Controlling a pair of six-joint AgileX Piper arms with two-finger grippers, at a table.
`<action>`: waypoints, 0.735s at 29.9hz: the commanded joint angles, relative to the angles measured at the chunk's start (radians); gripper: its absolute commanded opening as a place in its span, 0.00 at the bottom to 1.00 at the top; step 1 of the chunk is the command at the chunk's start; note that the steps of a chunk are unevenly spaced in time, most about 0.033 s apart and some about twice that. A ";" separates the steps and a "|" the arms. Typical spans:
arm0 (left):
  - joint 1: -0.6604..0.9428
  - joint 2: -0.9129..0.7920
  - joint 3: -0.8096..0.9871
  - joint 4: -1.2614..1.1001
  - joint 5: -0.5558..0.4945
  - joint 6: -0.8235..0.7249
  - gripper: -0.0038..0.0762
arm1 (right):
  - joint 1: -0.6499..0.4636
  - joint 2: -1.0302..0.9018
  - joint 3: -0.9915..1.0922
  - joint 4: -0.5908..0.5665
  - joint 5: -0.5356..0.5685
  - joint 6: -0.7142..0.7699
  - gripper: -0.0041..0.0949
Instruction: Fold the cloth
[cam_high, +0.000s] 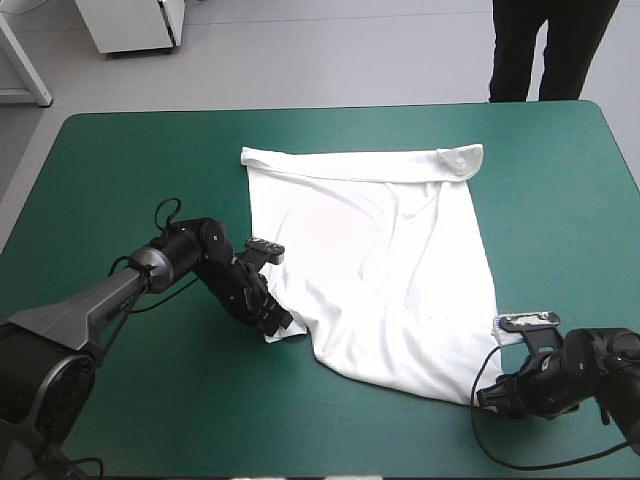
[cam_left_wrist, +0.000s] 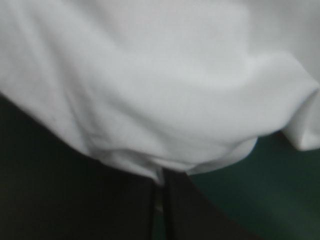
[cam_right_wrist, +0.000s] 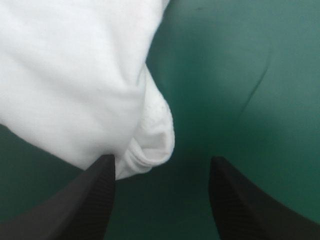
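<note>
Next, my right gripper grabs the white T-shirt by its bunched near right corner (cam_right_wrist: 150, 149), to spread the shirt smooth for folding.
The white T-shirt (cam_high: 380, 260) lies spread on the teal-green cover, with a folded band along its far edge. My left gripper (cam_high: 278, 325) sits low at the shirt's near-left corner. In the left wrist view its fingers (cam_left_wrist: 160, 176) meet in a point, with the shirt's hem (cam_left_wrist: 160, 75) pinched between them. My right gripper (cam_high: 488, 398) rests at the near-right corner. In the right wrist view it (cam_right_wrist: 162, 159) stands open. The shirt's bunched corner (cam_right_wrist: 150, 140) lies between the fingers, close to one finger (cam_right_wrist: 100, 185); the other finger (cam_right_wrist: 235, 195) is over bare cover.
Teal-green cover (cam_high: 120, 170) stretches wide on the left of the shirt, and a narrower strip (cam_high: 560, 200) lies on its right. The table's near edge runs closer to my right gripper than to my left.
</note>
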 joint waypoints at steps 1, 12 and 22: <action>-0.010 -0.021 -0.012 0.014 0.038 -0.008 0.04 | 0.002 -0.005 -0.012 0.042 -0.069 -0.019 0.58; -0.010 -0.021 -0.028 0.016 0.059 -0.010 0.04 | 0.002 0.148 -0.014 0.153 -0.103 -0.094 0.46; -0.010 -0.042 -0.098 0.020 0.172 -0.010 0.04 | 0.002 0.144 -0.115 0.220 -0.039 -0.182 0.03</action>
